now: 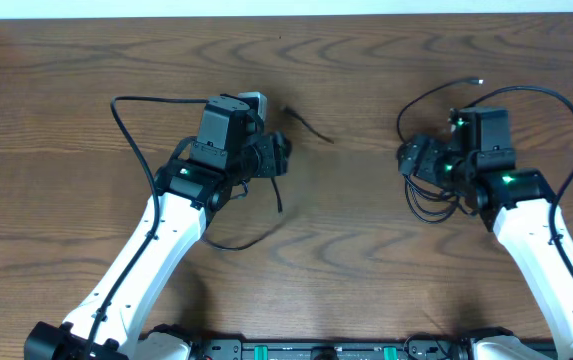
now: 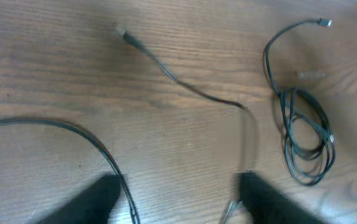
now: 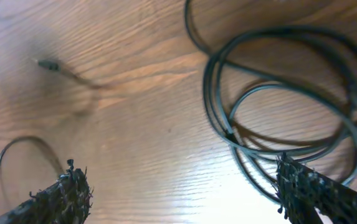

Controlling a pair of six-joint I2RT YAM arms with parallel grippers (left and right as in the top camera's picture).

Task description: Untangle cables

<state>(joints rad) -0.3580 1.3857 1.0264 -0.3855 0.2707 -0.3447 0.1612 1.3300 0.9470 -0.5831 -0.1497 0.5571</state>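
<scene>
The coil (image 1: 434, 205) has to be carried away still coiled, so my right gripper should next grab it across its gathered pieces of cable, on the coil's side facing the other cable.
Two thin black cables lie apart on the wooden table. One cable (image 1: 307, 125) trails out from under my left gripper (image 1: 278, 158) and curves back along the table. In the left wrist view this cable (image 2: 184, 84) ends in a small plug (image 2: 123, 33), and its strands run past both fingers of my left gripper (image 2: 178, 199), which stands open and holds nothing. The other cable is a loose coil (image 1: 434, 205) beside my right gripper (image 1: 409, 160). The coil (image 3: 278, 106) lies partly under one finger (image 3: 306, 190) of the open right gripper (image 3: 178, 193).
Thicker black arm wires (image 1: 126, 130) (image 1: 571, 120) arc out from the left arm and the right arm. The coil (image 2: 306, 140) shows at the right of the left wrist view with its plug (image 2: 324, 23). The table's far edge (image 1: 286, 14) runs along the top.
</scene>
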